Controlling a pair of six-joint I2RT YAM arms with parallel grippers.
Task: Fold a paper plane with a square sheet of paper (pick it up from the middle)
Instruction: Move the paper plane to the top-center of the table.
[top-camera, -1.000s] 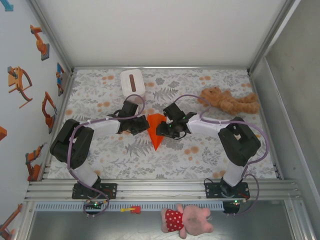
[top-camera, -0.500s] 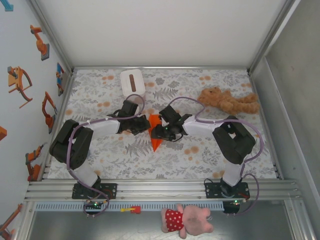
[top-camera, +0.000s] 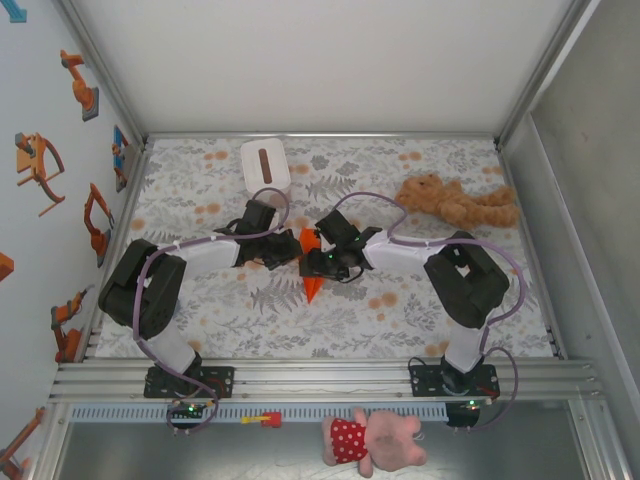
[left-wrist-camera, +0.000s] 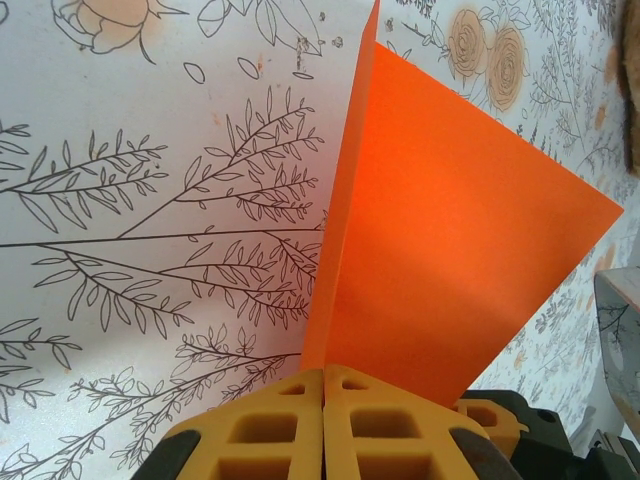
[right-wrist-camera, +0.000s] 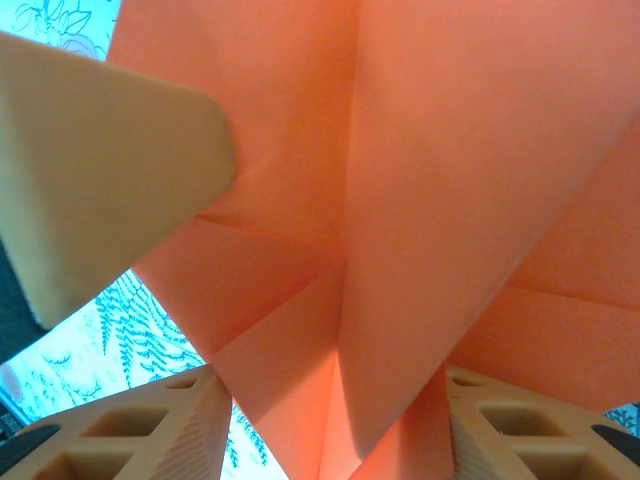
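I should next pinch the folded paper at its middle crease (right-wrist-camera: 339, 388) with my right gripper to lift the paper plane. Both sides will stay spread.
The square sheet of paper (top-camera: 312, 280) is a creased, bright orange pointed shape in the middle of the floral table (top-camera: 220, 300), its tip toward the near edge. My left gripper (left-wrist-camera: 325, 378) is shut on one folded edge, and the paper (left-wrist-camera: 450, 230) rises from its yellow fingers (left-wrist-camera: 260, 430) as a standing flap. In the top view my left gripper (top-camera: 287, 249) lies on the paper's left side and my right gripper (top-camera: 318, 258) on its right side. My right gripper (right-wrist-camera: 335, 435) is open, with its jaws wide apart on either side of the folded paper (right-wrist-camera: 400, 200).
A white tissue box (top-camera: 265, 160) stands at the back left. A tan plush toy (top-camera: 455, 200) lies at the back right. A pink plush toy (top-camera: 375, 440) rests below the front rail (top-camera: 320, 380). Walls close in the left, back and right.
My right gripper has moved left onto the paper and now covers much of its upper part. The left gripper has kept its hold and place.
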